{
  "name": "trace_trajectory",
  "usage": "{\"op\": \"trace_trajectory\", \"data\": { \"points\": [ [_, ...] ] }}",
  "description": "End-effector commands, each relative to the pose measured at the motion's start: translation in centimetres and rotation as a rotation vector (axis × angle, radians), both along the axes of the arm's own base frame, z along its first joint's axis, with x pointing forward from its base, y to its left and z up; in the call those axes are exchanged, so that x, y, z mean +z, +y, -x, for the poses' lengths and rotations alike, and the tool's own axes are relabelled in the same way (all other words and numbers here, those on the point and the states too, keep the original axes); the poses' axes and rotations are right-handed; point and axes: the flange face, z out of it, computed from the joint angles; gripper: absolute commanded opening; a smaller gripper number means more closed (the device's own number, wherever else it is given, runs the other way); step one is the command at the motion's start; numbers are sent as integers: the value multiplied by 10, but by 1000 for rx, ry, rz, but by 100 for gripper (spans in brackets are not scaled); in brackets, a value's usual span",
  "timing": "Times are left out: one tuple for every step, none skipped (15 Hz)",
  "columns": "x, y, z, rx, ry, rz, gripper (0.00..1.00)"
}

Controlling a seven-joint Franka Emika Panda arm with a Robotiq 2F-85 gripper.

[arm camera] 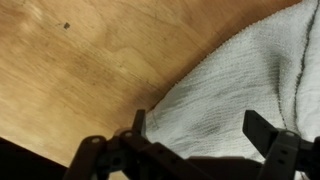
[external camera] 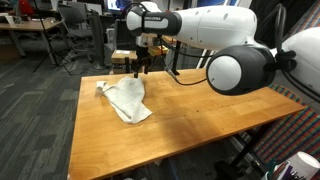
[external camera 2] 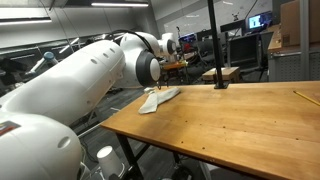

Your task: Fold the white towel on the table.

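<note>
My gripper next grips the white towel (external camera: 126, 98) at its far edge, near the corner, to lift and fold that edge over the rest.
The white towel (external camera: 126, 98) lies crumpled and partly folded on the far left part of the wooden table (external camera: 200, 125). It also shows in an exterior view (external camera 2: 160, 99) as a low heap at the table's far end. My gripper (external camera: 140, 68) hangs just above the towel's far edge. In the wrist view the towel (arm camera: 235, 80) fills the right side, and my gripper (arm camera: 200, 125) is open with both fingers spread over the cloth, holding nothing.
A black pole on a stand (external camera 2: 213, 45) rises at the table's far side. Office chairs and desks (external camera: 60, 30) stand behind the table. A yellow pencil-like stick (external camera 2: 306, 96) lies near the table's right edge.
</note>
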Motion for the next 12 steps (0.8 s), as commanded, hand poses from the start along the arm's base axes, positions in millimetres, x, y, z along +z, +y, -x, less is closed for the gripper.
{"op": "trace_trajectory", "data": {
  "points": [
    [-5,4,-1,0,-13,-16,100],
    [-9,5,-1,1,-11,-13,100],
    [-12,5,-1,2,-8,-10,100],
    [-16,5,0,0,-4,-9,100],
    [-19,5,0,-2,-1,-8,100],
    [-22,5,0,-4,2,-7,100],
    [-25,5,0,-6,4,-6,100],
    [-28,5,0,-6,7,-5,100],
    [-30,6,0,-5,9,-2,100],
    [-33,6,1,-5,11,1,100],
    [-35,6,1,-5,14,2,100],
    [-37,6,1,-5,17,4,100]
  ]
}}
